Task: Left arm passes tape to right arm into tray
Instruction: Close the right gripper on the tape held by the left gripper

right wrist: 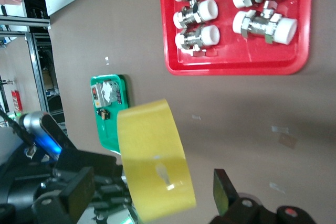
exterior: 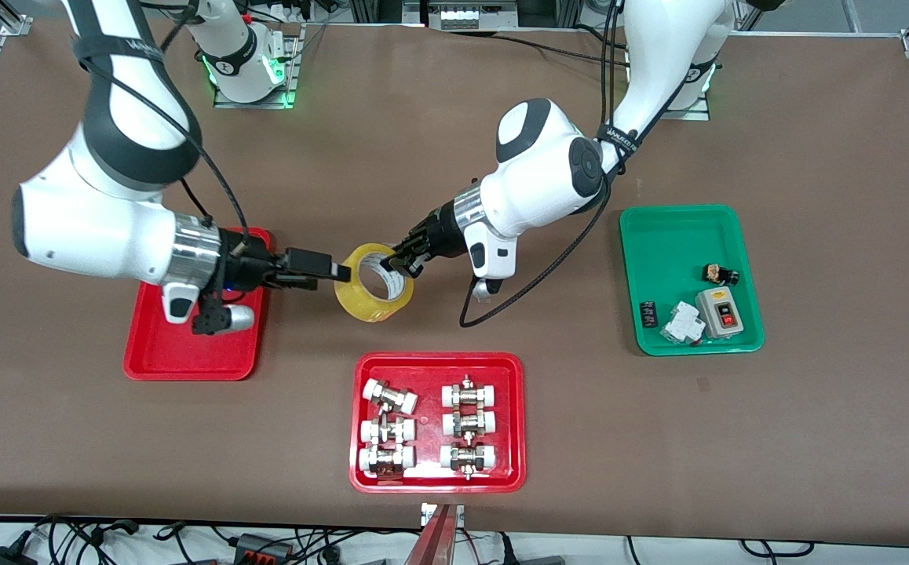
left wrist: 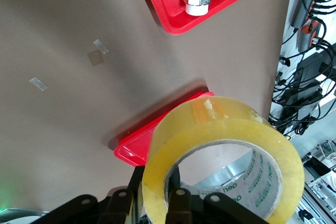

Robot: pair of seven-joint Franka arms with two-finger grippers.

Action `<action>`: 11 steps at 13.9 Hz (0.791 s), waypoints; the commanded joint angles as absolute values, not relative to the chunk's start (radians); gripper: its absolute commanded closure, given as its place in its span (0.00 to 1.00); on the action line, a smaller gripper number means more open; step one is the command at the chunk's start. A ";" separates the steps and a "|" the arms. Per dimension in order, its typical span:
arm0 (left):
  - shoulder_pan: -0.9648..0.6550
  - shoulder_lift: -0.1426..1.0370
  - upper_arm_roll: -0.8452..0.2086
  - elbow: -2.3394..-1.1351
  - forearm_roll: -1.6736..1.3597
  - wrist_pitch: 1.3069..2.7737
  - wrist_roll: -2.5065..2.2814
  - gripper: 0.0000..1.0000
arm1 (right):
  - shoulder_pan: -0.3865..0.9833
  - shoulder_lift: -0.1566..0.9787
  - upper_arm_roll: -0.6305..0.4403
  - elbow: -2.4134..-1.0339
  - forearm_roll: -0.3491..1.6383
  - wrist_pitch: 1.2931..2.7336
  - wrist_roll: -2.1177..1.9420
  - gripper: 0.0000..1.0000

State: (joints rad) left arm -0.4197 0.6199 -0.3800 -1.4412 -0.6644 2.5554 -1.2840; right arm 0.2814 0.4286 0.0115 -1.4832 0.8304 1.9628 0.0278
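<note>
My right gripper is to grab the yellow tape roll next by its free side (exterior: 352, 293), so that it can put the roll in the plain red tray (exterior: 188, 353).
The yellow tape roll (exterior: 374, 292) is held above the table, between the plain red tray (exterior: 188, 353) and the tray of fittings. My left gripper (exterior: 401, 264) is shut on the roll's wall, one finger inside the core and one outside, as the left wrist view shows (left wrist: 157, 182) with the tape (left wrist: 226, 145). My right gripper (exterior: 337, 273) is open at the roll's other edge. In the right wrist view its fingers (right wrist: 79, 187) stand on either side of the tape (right wrist: 155, 156), with gaps. The right arm's wrist hangs over the plain red tray, whose corner shows in the left wrist view (left wrist: 139, 142).
A red tray of white-capped metal fittings (exterior: 513, 424) lies nearer to the front camera than the tape. A green tray (exterior: 658, 259) with a switch box and small parts lies toward the left arm's end. Cables run along the table's front edge.
</note>
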 commanded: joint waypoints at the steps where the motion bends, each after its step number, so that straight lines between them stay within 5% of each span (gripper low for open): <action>1: -0.420 0.620 -0.379 -1.422 -0.689 2.563 -1.285 1.00 | 0.301 0.449 0.003 -1.454 0.854 1.982 0.018 0.00; 8: -0.420 0.627 -0.380 -1.420 -0.698 2.569 -1.295 1.00 | 0.319 0.476 0.003 -1.456 0.848 2.011 -0.032 0.00; 11: -0.420 0.629 -0.379 -1.419 -0.698 2.569 -1.296 0.99 | 0.333 0.477 0.002 -1.456 0.841 2.025 -0.078 0.47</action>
State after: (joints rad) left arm -0.4175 0.6246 -0.3783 -1.4407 -0.6674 2.5610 -1.2953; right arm 0.3160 0.4644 0.0115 -1.4766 0.8329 2.0050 -0.0374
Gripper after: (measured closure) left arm 0.784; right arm 0.207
